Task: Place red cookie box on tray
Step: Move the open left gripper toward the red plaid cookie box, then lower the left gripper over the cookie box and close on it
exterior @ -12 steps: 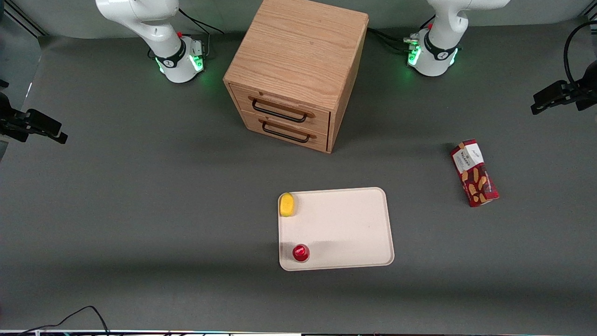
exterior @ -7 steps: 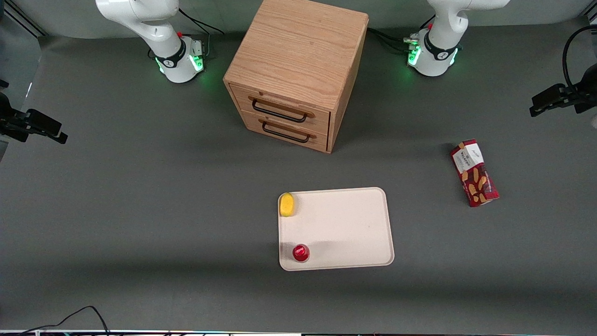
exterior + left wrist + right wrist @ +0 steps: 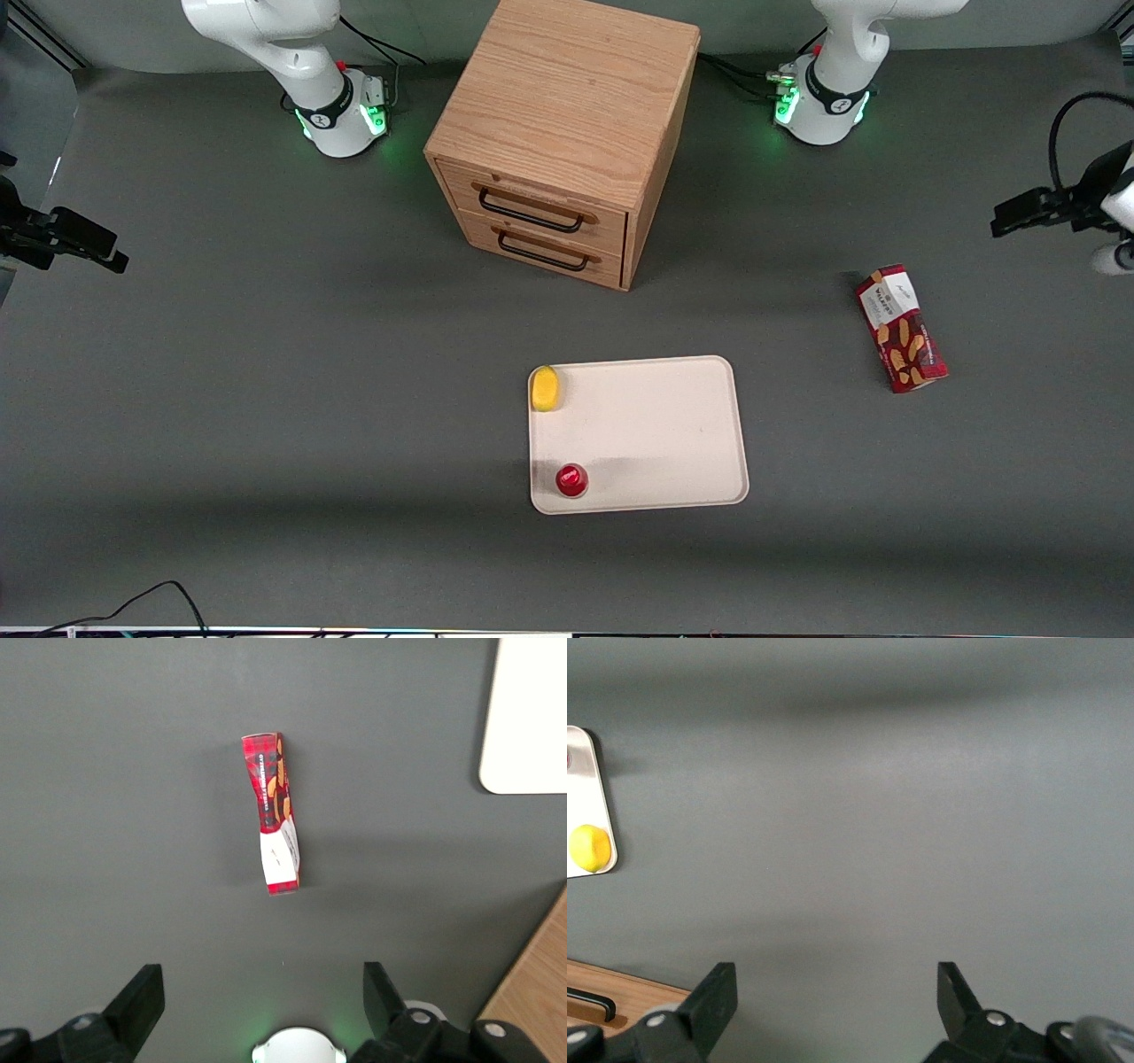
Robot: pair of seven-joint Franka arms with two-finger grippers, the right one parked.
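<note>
I should grab the red cookie box by its white label end point(image 3: 889, 299) next, to place the box on the tray point(image 3: 673, 425).
The red cookie box point(image 3: 901, 329) lies flat on the grey table toward the working arm's end, its white label end pointing away from the front camera. The wrist view shows the box point(image 3: 276, 813) whole, well apart from the fingers. The cream tray point(image 3: 673, 425) sits mid-table, nearer to the front camera than the drawer cabinet; one corner of the tray point(image 3: 527, 718) shows in the wrist view. My gripper point(image 3: 1005, 221) hangs above the table at the working arm's end, farther from the front camera than the box. The gripper point(image 3: 261, 979) is open, with nothing between its fingers.
A wooden two-drawer cabinet point(image 3: 567, 133) stands farther from the front camera than the tray. On the tray lie a yellow lemon-like object point(image 3: 545, 388) and a small round red object point(image 3: 571, 480). A black cable point(image 3: 159, 594) loops at the table's near edge.
My gripper has moved slightly in from the working arm's end of the table and a little nearer to the front camera, toward the box. The box and the tray have not moved.
</note>
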